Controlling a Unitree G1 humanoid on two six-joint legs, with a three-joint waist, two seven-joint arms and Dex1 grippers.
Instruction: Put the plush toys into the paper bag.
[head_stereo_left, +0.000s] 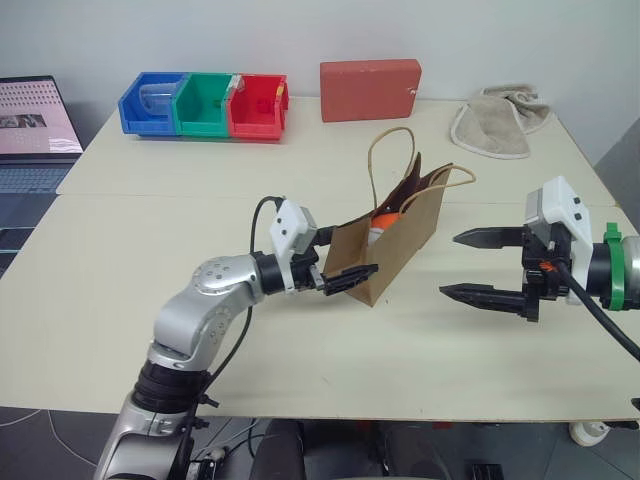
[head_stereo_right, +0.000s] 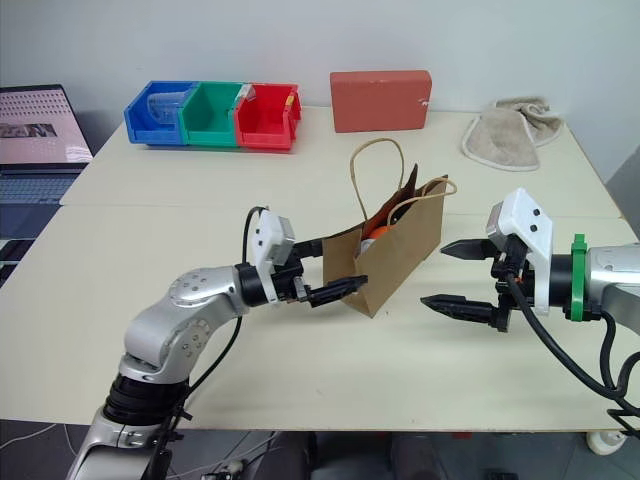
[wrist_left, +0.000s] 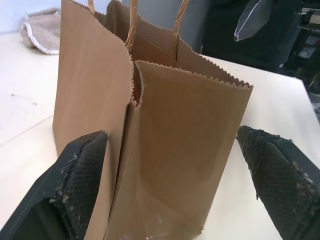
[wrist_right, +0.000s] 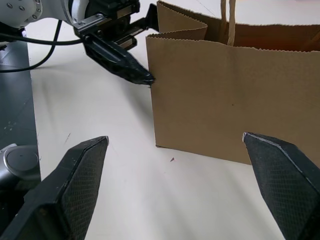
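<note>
My left gripper is open and should next grab the paper bag by its narrow end (head_stereo_left: 350, 254), because the paper bag's broad side (head_stereo_left: 408, 240) is far wider than my open fingers.
The brown paper bag (head_stereo_left: 400, 238) stands upright mid-table with its mouth spread and its tan loop handles up. Inside its mouth an orange plush toy (head_stereo_left: 386, 217) shows, with a bit of white plush (head_stereo_left: 375, 232) beside it; the rest of both is hidden by the bag's wall. My left gripper (head_stereo_left: 353, 253) is open and straddles the bag's near narrow end (wrist_left: 175, 150), one fingertip (wrist_right: 142, 75) right at the bag's corner. To the bag's right, a short gap away, my right gripper (head_stereo_left: 449, 264) is open, points at the bag and holds nothing.
At the table's far edge sit a red rectangular block (head_stereo_left: 370, 88), a row of blue, green and red bins (head_stereo_left: 205, 103) and a beige folded cloth (head_stereo_left: 495, 122). A laptop (head_stereo_left: 35, 130) stands at the far left, off the table.
</note>
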